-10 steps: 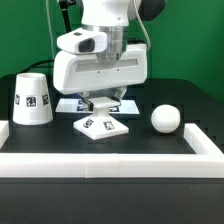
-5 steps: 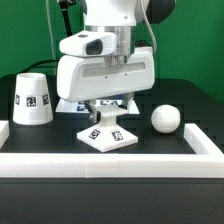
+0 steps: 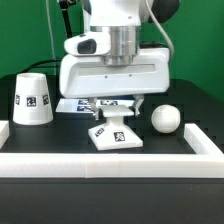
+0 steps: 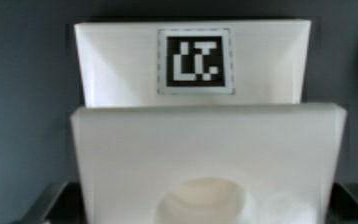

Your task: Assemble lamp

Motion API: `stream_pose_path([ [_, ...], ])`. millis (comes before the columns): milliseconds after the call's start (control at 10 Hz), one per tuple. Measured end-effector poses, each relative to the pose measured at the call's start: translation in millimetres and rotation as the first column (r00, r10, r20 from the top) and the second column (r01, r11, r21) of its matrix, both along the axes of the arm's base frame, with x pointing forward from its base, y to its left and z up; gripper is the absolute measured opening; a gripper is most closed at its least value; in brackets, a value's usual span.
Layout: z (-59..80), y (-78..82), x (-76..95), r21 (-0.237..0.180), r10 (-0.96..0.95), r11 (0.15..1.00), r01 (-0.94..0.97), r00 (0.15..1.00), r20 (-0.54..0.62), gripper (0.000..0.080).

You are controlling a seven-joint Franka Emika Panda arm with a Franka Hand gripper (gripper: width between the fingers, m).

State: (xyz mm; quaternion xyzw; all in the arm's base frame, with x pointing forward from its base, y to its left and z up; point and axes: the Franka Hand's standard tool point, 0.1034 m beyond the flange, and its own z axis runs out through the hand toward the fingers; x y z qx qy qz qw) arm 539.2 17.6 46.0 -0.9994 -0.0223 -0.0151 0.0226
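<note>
The lamp base still stands short of the white wall's corner, so it moves toward that corner next, before my gripper releases it.
The lamp base (image 3: 118, 137), a small white block with square tags, sits low over the black table just ahead of the front wall. My gripper (image 3: 117, 119) is shut on it from above. In the wrist view the base (image 4: 194, 120) fills the picture, with a tag on its far part and a round socket between the dark fingers (image 4: 50, 204). The ball bulb (image 3: 165, 119) lies apart on the table to the exterior view's right of the base. The cone shade (image 3: 32, 98) stands at the exterior view's left.
A low white wall (image 3: 110, 161) runs along the front, with side pieces at the exterior view's right (image 3: 204, 141) and left (image 3: 4, 128). The marker board (image 3: 72, 104) lies flat behind the gripper. A green backdrop stands behind the table.
My gripper and the base have moved toward the exterior view's right, closer to the bulb. The base has turned a little. The bulb and shade have not moved.
</note>
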Motion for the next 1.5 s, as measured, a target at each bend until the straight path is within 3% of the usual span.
stream_pose_path([
  [200, 1.1, 21.0, 25.4, 0.014, -0.066, 0.998, 0.066, 0.997, 0.026, 0.0537],
  [600, -1.1, 56.5, 45.1, 0.022, -0.043, 0.999, 0.041, 0.995, 0.086, 0.0537],
  [900, -0.7, 74.6, 66.2, 0.028, -0.011, 1.000, 0.007, 0.989, 0.145, 0.0537],
  [1100, -0.6, 84.5, 75.4, 0.033, -0.018, 0.999, 0.012, 0.988, 0.154, 0.0537],
  [1400, 1.1, 85.5, 80.7, 0.029, -0.045, 0.999, 0.041, 0.987, 0.152, 0.0537],
  [1500, 1.0, 85.8, 80.6, 0.029, -0.045, 0.999, 0.041, 0.987, 0.152, 0.0611],
])
